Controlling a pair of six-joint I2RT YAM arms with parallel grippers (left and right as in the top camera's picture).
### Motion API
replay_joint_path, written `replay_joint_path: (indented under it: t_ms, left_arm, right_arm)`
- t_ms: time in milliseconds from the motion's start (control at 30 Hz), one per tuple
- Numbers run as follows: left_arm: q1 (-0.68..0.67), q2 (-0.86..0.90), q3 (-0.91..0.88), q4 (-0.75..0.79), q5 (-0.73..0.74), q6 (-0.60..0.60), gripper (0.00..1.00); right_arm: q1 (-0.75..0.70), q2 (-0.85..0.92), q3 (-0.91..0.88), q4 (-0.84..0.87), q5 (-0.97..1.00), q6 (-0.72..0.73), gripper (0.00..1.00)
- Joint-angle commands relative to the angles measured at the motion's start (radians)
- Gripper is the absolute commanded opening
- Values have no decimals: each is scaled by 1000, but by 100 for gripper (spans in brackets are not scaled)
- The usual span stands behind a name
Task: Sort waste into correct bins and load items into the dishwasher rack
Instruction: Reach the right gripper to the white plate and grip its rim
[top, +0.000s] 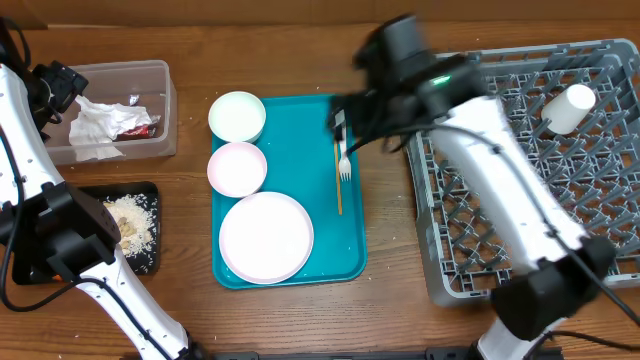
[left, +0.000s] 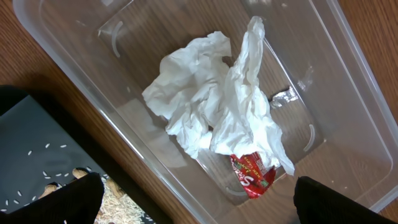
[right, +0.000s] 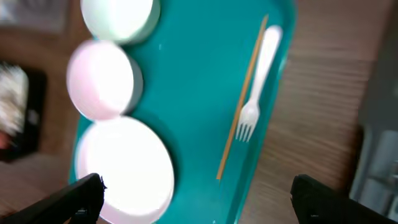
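I need to grab the plate (top: 265, 237) with my right gripper by the plate's rim nearest the fork. The opposite edge will then stay free to load into the rack.
Crumpled white napkins (top: 95, 125) and a red-and-white wrapper (top: 135, 128) lie in the clear tub (top: 160, 110). My left gripper (top: 55, 88) hangs open and empty over that tub; the left wrist view shows the napkins (left: 211, 106), the wrapper (left: 254, 175) and the gripper (left: 199, 205). Beige food scraps (top: 130, 220) lie in the black tray (top: 140, 195). No carrot shows. Two bowls (top: 237, 115) (top: 237, 168), a plate (top: 265, 237), a fork (top: 343, 160) and a wooden stick (top: 338, 185) lie on the teal tray. My right gripper (top: 345, 125) is open above the fork (right: 258, 81). A white cup (top: 568, 108) lies in the grey rack (top: 600, 250).
The teal tray (top: 350, 250) lies between the bins and the rack. The rack's left wall stands close to the tray's right edge. Bare wooden table shows in front of the tray. My right arm reaches across the rack's far left corner.
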Motion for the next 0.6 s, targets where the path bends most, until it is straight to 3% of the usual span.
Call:
replay_joint_path:
  t_ms: [0, 200, 267, 567]
  left_arm:
    - [-5, -13, -3, 1, -13, -6, 100]
    - [-6, -13, -3, 1, -13, -6, 100]
    - [-6, -13, -3, 1, -13, -6, 100]
    - [-6, -13, -3, 1, -13, -6, 100]
  right_arm:
    - [110, 100, -45, 12, 134, -35, 100]
    - [206, 252, -51, 10, 125, -33, 100]
    - [225, 287, -60, 14, 77, -49, 95]
    - [248, 304, -239, 146, 0, -81, 89]
